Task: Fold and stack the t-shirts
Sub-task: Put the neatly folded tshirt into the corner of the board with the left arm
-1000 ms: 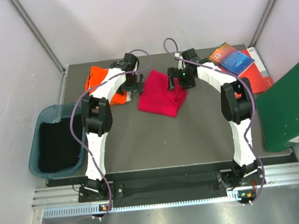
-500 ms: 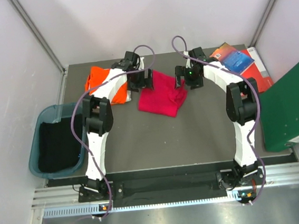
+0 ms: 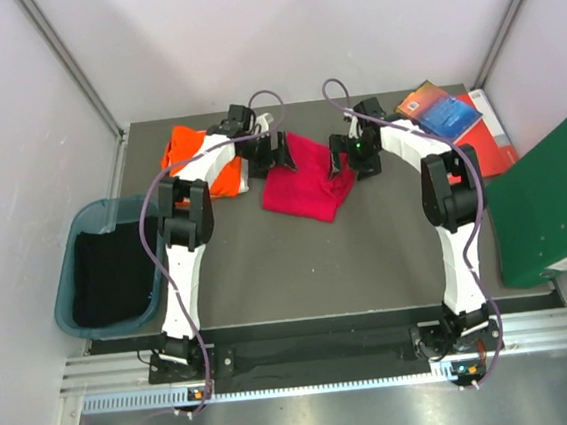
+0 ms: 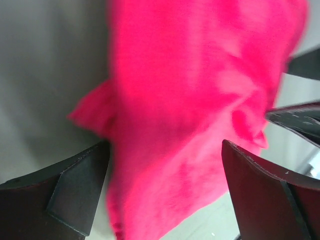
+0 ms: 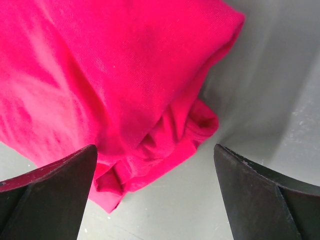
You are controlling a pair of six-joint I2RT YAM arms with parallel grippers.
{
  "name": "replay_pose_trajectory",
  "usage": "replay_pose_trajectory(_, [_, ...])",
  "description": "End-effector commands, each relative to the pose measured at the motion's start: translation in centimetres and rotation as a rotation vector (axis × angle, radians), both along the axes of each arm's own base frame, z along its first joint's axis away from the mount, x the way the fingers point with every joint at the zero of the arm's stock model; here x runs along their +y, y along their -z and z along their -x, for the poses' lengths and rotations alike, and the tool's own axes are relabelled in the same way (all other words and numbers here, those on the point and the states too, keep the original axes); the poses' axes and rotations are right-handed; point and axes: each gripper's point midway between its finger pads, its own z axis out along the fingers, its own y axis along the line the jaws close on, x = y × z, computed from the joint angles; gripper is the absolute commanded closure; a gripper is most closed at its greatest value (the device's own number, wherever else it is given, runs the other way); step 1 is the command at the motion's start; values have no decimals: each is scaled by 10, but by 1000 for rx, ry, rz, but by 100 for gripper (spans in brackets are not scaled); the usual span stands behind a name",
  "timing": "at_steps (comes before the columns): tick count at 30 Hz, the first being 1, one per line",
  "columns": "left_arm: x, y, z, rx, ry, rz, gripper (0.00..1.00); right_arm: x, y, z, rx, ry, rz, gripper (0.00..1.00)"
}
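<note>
The crimson-red t-shirt is to be stacked on top, so the robot's left gripper needs to grab it next by its edge nearest the orange t-shirt.
The crimson-red t-shirt point(image 3: 306, 182) lies folded on the grey table, in the far middle. The orange t-shirt point(image 3: 189, 153) lies folded to its left, partly under the left arm. My left gripper point(image 3: 280, 153) is open over the red shirt's far left corner; in the left wrist view the red cloth point(image 4: 190, 100) fills the space below the spread fingers point(image 4: 75, 195), blurred. My right gripper point(image 3: 342, 157) is open over the shirt's far right corner; the right wrist view shows the bunched red folds point(image 5: 150, 100) between the fingers point(image 5: 270, 195) and bare table beside them.
A teal bin point(image 3: 73, 243) holding black cloth stands at the left edge. Red and blue books point(image 3: 445, 112) lie at the far right. A large green binder point(image 3: 548, 197) stands at the right edge. White walls enclose the table.
Both grippers have shifted along the red shirt's far edge. The left one moved right from the orange shirt toward the red shirt's corner. The red shirt has barely moved.
</note>
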Motion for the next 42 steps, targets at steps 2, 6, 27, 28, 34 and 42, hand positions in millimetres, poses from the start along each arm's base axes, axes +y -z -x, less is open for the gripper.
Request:
replay_pose_trajectory(2, [-30, 35, 41, 139, 118, 78, 5, 11, -7, -5, 3, -20, -52, 0])
replay_pose_trajectory(6, [-42, 37, 58, 161, 185, 89, 26, 16, -4, -5, 20, -31, -77, 0])
replay_pose_trajectory(27, [20, -44, -11, -65, -30, -99, 100, 34, -36, -14, -96, -63, -161, 0])
replay_pose_trajectory(28, [25, -57, -20, -104, -52, -109, 100, 30, -35, -14, -103, -51, -159, 0])
replay_pose_trajectory(34, [28, -108, -33, -212, -69, -63, 100, 24, -31, -12, -97, -40, -135, 0])
replay_pose_trajectory(42, [48, -161, -46, -326, -141, -46, 100, 25, -24, -7, -74, -40, -136, 0])
